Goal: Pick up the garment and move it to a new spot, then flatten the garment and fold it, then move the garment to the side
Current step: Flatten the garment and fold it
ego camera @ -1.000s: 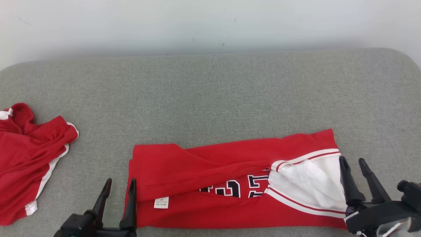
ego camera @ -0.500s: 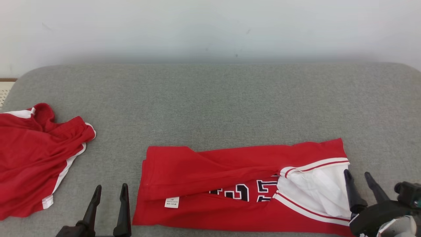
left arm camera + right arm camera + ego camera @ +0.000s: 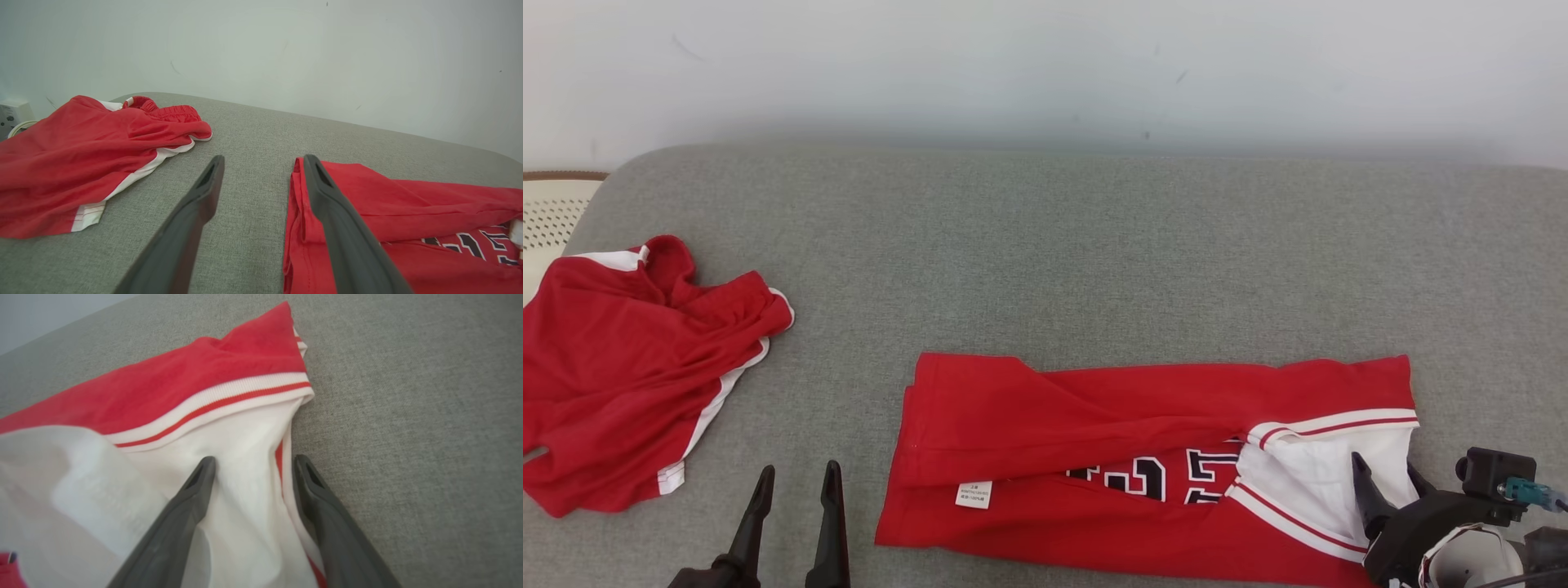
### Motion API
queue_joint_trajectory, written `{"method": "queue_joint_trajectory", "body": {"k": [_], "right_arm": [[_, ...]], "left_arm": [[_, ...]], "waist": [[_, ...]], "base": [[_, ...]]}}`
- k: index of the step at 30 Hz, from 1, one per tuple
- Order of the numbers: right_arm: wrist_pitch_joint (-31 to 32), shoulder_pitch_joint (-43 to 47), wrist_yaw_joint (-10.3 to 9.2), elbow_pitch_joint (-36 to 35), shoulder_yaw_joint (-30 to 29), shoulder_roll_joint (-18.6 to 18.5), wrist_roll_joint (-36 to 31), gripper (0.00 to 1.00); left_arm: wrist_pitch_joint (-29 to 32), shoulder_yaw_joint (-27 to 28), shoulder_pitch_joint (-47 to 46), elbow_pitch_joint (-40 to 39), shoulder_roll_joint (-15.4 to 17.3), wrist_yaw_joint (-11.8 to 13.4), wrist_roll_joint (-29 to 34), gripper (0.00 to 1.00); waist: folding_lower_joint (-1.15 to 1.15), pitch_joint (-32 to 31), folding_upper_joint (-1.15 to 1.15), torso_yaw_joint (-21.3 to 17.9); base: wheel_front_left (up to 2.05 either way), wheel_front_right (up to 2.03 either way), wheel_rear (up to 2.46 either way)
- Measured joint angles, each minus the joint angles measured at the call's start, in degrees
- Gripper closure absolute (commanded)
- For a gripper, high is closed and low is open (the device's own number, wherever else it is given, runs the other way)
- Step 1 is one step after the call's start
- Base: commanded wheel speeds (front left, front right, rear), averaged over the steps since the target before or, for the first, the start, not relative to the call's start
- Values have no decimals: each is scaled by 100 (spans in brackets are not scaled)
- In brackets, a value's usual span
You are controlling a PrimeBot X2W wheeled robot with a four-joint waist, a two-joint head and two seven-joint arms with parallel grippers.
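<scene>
My right gripper should next grab the jersey (image 3: 1101, 392) by its white-lined striped edge (image 3: 1395, 446) to fold it.
The garment (image 3: 1094, 416) is a red jersey with black-and-white numbers, folded into a long band across the grey surface (image 3: 1054, 245). Its white-lined end with striped trim lies at the right. My left gripper (image 3: 799, 469) stands open just left of the garment's left edge, apart from it. In the left wrist view its fingertips (image 3: 263, 159) straddle bare surface beside the garment (image 3: 408, 204). My right gripper (image 3: 1384, 464) is open above the white end. In the right wrist view its fingertips (image 3: 254, 459) sit over the garment's (image 3: 184, 388) white edge, with nothing pinched.
A second red piece, shorts (image 3: 629, 367) with white side stripes, lies crumpled at the far left; the left wrist view shows the shorts (image 3: 81, 151) too. A pale perforated basket (image 3: 547, 212) sits beyond the surface's left end. A white wall runs behind.
The camera has turned left, so everything sits further right in the picture. My left gripper has come away from the garment's left edge. My right gripper has moved down toward the surface.
</scene>
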Motion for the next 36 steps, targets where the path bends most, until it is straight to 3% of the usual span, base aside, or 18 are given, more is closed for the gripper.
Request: {"method": "queue_joint_trajectory", "body": {"k": [1, 2, 3, 4, 10, 16, 21, 26, 36], "right_arm": [[23, -36, 0, 66, 44, 2, 34, 0], [22, -60, 0, 110, 65, 2, 73, 51], [21, -86, -2, 148, 90, -1, 115, 84], [22, -116, -2, 178, 143, -7, 155, 100], [-187, -293, 3, 346, 246, -64, 257, 100], [-602, -597, 3, 704, -169, -621, 244, 100], [-605, -598, 2, 597, -177, -745, 371, 100], [-411, -575, 2, -182, 141, -647, 877, 100], [370, -138, -1, -2447, 745, -748, 1947, 100]], "left_arm": [[0, -4, -1, 0, 0, 2, -1, 0], [0, -5, -2, -1, 0, 3, -2, 0], [0, -9, -2, -2, 1, 3, -9, 0], [0, -10, -2, -3, 0, 7, -9, 0], [0, 34, -2, -11, 0, 29, -18, 0], [0, 37, -8, -16, 0, 53, -34, 0], [0, 47, 5, -14, 0, 76, -69, 0], [0, 91, 14, -14, 0, 85, -83, 0], [0, 104, 9, -12, -1, 78, -87, 0]], "waist": [[0, 4, 0, 17], [0, 7, 0, 31], [0, 12, 0, 43], [0, 18, 0, 53], [0, 45, 0, 25], [0, 21, 0, -78], [0, -32, 0, -179], [0, -43, 0, -292], [0, -21, 0, -455]], "base": [[0, 0, 0], [0, 0, 0], [0, 0, 0], [0, 0, 0], [0, 0, 0], [0, 0, 0], [0, 0, 0], [0, 0, 0], [0, 0, 0]]}}
